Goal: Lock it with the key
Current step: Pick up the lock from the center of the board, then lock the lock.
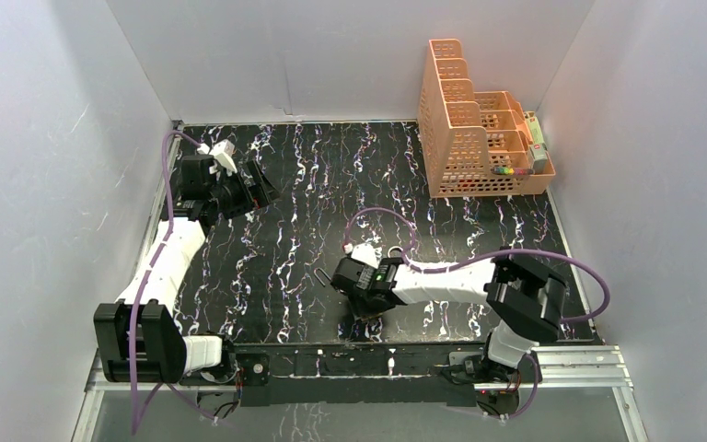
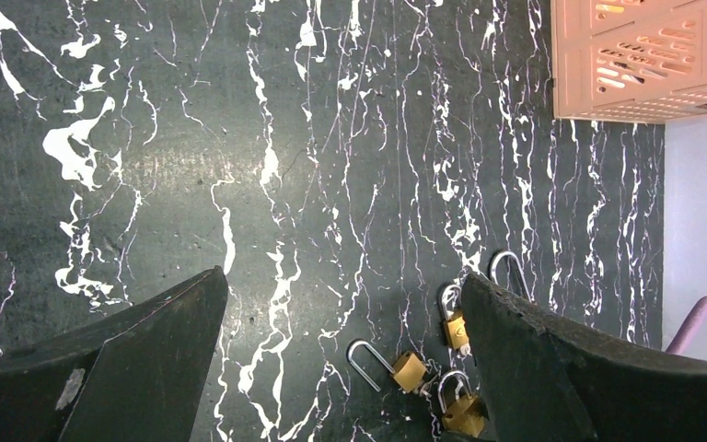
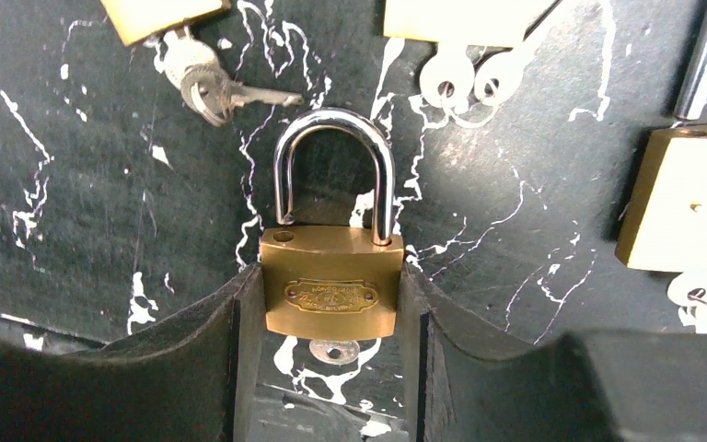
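Observation:
My left gripper takes the padlock next by its raised steel shackle (image 2: 453,377), so that the brass body and the key stay free for locking.
In the right wrist view my right gripper (image 3: 330,318) is shut on the sides of a brass padlock (image 3: 331,290) that lies flat on the black marbled table. Its steel shackle (image 3: 334,138) is raised, and the left leg sits out of its hole. The round head of a key (image 3: 334,350) sticks out under the padlock's body, between my fingers. In the top view the right gripper (image 1: 365,296) is low at the table's front middle. My left gripper (image 1: 256,189) is open, empty and held high at the back left; in its own view (image 2: 341,276) the locks show near the bottom, by the right finger.
Other brass padlocks lie close around the held one (image 3: 152,14) (image 3: 460,17) (image 3: 686,198), with loose keys (image 3: 204,85) (image 3: 465,83) beside them. The left wrist view shows four padlocks (image 2: 410,368) (image 2: 457,327) (image 2: 463,412), one with only its shackle in sight. A pink basket (image 1: 479,129) stands at the back right.

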`<state>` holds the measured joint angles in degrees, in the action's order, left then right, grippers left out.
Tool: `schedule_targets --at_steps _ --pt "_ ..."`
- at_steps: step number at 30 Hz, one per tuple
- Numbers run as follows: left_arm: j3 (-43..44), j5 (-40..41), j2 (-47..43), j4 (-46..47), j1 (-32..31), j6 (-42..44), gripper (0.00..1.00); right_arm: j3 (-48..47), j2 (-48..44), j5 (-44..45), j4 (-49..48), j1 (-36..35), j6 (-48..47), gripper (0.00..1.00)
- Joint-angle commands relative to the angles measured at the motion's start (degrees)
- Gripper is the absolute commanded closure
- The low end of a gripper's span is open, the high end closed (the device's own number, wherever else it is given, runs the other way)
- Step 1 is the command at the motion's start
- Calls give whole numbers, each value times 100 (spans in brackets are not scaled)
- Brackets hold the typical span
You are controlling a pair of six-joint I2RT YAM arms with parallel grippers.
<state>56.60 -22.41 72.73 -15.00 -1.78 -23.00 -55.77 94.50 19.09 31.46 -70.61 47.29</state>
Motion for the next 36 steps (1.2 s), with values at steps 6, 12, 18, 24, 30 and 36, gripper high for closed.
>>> schedule_targets --at_steps 6,12,18,24,30,36 --pt "-59 -839 -10 176 0 -55 2 -153 -1462 488 -450 -32 -1677 100" --pt "-54 -2209 554 758 6 -722 2 -471 -1874 189 -1465 562 -3536 100" --pt "735 -3680 1572 199 9 -1139 2 -359 -2158 -2110 -2373 1834 -4925 100" --pt "777 -4039 1339 580 -58 -1638 2 -975 -1568 -3333 -2291 2370 -5558 100" --pt "834 -3883 1359 597 -575 -1603 6 -1639 -834 -3992 -1991 2397 -5822 97" --pt "936 -3754 1618 383 -1058 -1372 30 -2008 -688 -3905 -2052 2396 -5924 97"
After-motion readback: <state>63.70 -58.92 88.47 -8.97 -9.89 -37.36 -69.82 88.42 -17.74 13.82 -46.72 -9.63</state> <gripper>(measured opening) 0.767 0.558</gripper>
